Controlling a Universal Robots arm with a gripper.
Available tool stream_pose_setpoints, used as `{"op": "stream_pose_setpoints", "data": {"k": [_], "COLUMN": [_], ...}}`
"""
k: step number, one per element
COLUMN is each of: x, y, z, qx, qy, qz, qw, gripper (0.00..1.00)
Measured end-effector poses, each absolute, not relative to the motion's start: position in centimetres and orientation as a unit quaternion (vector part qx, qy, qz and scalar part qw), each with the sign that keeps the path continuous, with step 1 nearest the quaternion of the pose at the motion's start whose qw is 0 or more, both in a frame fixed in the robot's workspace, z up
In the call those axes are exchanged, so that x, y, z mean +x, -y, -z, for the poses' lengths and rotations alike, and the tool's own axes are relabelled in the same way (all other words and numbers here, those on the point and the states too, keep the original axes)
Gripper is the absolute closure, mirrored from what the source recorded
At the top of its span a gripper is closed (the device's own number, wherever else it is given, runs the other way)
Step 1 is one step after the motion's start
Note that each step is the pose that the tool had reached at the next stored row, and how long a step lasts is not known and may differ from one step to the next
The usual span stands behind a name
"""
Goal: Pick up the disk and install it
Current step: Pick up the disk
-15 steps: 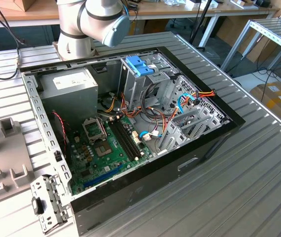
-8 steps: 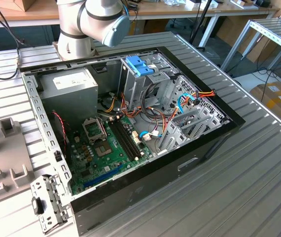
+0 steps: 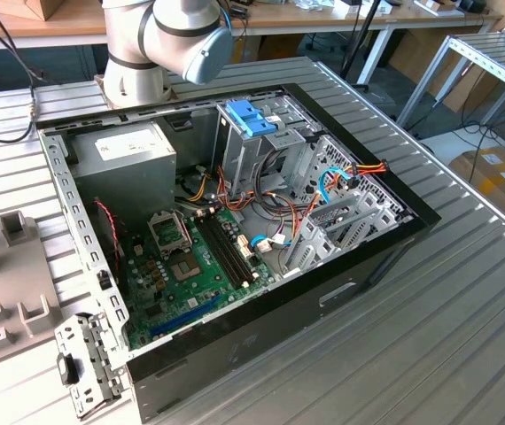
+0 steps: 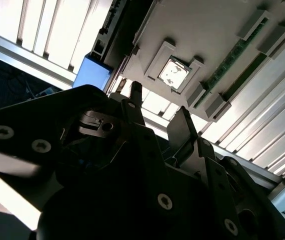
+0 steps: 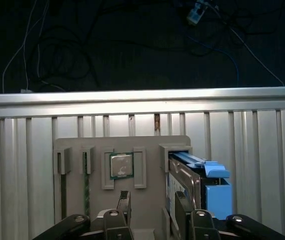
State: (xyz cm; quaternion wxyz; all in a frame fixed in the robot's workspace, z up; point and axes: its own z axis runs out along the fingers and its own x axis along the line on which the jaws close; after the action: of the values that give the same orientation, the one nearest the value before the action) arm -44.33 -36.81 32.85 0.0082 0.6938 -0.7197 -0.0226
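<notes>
My gripper will next grab the disk across its flat sides, between the brackets of the holder, to install it. Those brackets wrap around the disk's ends.
The disk (image 5: 215, 195) stands on edge in a slot at one end of a grey holder (image 5: 75, 195), blue side rail outward. In the second wrist view its blue rail (image 4: 91, 72) pokes out beside the holder (image 4: 207, 35). My gripper (image 5: 152, 207) hangs just short of the holder, open, with nothing between its fingers. One fingertip (image 5: 182, 205) is close to the disk's metal face, the other (image 5: 124, 200) sits below a processor chip (image 5: 121, 165). The gap between the fingers lines up with bare holder beside the disk, not with the disk itself.
The open computer case (image 3: 359, 266) lies on the slatted aluminium table (image 3: 465, 336), with motherboard, power supply (image 3: 133, 155) and a drive cage with a light-blue latch (image 3: 248, 118). The arm's base (image 3: 146, 53) stands behind it. The holder (image 3: 4, 266) is at the exterior view's left.
</notes>
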Motion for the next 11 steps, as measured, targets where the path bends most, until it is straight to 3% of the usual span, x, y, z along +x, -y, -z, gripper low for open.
{"op": "stream_pose_setpoints", "data": {"k": [11], "x": [-44.59], "y": [36.36], "z": [-32.71], "qx": [0.694], "qy": [0.72], "qz": [0.023], "qw": [0.008], "gripper": [0.52]}}
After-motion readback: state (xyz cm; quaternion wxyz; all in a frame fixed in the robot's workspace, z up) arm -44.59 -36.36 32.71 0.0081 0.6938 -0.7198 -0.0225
